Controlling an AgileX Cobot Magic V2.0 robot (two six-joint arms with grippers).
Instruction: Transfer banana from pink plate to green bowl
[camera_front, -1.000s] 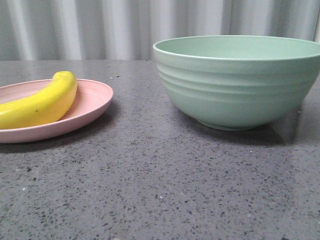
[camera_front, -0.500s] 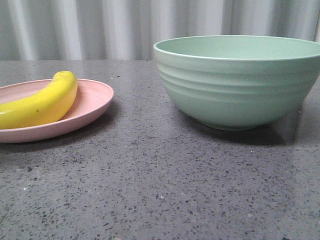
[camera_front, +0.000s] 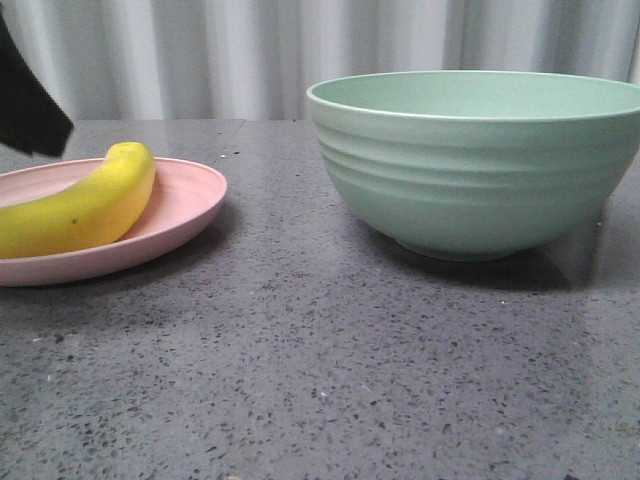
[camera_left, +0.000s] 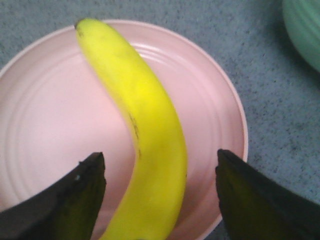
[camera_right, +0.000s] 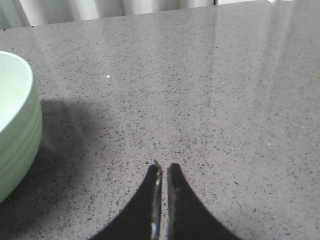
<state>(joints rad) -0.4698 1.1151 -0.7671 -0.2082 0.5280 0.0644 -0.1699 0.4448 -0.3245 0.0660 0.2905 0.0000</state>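
My left gripper is not ready to close yet, as its fingertips are above the yellow banana in the front view. It should go down first and then close on the banana.
The yellow banana lies on the pink plate at the left of the front view. The green bowl stands at the right. In the left wrist view my left gripper is open above the plate, one finger on each side of the banana, not touching it. A dark part of the left arm shows at the far left edge of the front view. My right gripper is shut and empty over bare table, beside the bowl.
The table top is grey speckled stone. A pale ribbed curtain hangs behind it. A corner of the bowl shows in the left wrist view.
A dark part of the left arm has come into the front view at the upper left, above the plate. Banana, plate and bowl have not moved.
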